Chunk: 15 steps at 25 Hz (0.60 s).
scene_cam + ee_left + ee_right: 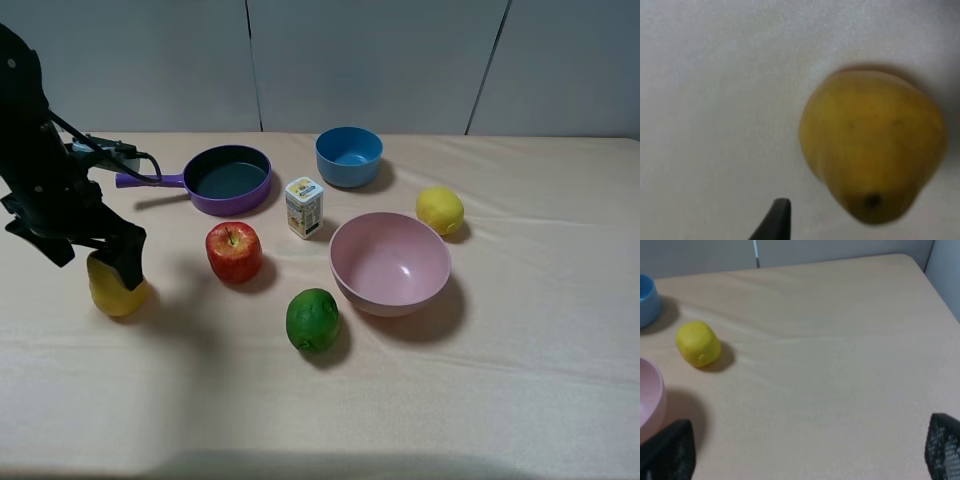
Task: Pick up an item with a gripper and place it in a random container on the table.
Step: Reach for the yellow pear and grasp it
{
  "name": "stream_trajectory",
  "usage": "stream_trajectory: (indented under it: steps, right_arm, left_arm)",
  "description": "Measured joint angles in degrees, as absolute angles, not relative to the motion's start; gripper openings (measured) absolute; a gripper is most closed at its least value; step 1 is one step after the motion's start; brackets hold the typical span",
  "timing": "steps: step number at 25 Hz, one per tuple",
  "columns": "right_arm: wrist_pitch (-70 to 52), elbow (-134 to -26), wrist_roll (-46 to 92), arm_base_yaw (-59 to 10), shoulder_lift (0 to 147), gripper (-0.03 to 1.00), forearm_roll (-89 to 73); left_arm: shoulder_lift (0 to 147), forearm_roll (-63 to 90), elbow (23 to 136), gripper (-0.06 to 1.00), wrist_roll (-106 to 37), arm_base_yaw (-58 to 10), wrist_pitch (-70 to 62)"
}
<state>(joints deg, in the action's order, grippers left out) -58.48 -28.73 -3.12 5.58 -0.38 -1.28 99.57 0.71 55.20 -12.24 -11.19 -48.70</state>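
My left gripper should lower about 5 cm before it closes on the pear, since bare table still shows between the yellow pear (117, 291) and my finger.
The yellow pear (117, 291) lies on the beige table (520, 390) at the left. My left gripper (122, 262) is right above it and partly covers it. In the left wrist view the pear (872, 145) sits right of centre, with one dark fingertip (779, 214) beside it and apart from it; the other finger is out of frame, so the jaws look open. The purple pan (232, 178) with its dark inside sits behind, its handle pointing toward the left arm. My right gripper (807, 445) is open and empty over bare cloth, out of the exterior high view.
A red apple (234, 251), a green lime (313, 319), a small carton (304, 207), a pink bowl (390, 264), a blue bowl (349, 156) and a lemon (440, 210) stand across the middle. The lemon (698, 344) also shows in the right wrist view.
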Motion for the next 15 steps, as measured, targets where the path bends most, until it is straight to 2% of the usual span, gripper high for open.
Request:
stream_trajectory:
  steps: [15]
  right_arm:
    - [-58.5,-28.7,-3.1,5.6,-0.4,0.69,-1.3]
  left_arm:
    - [108.1,0.5,55.2,0.97,-12.5,-11.2,-40.6]
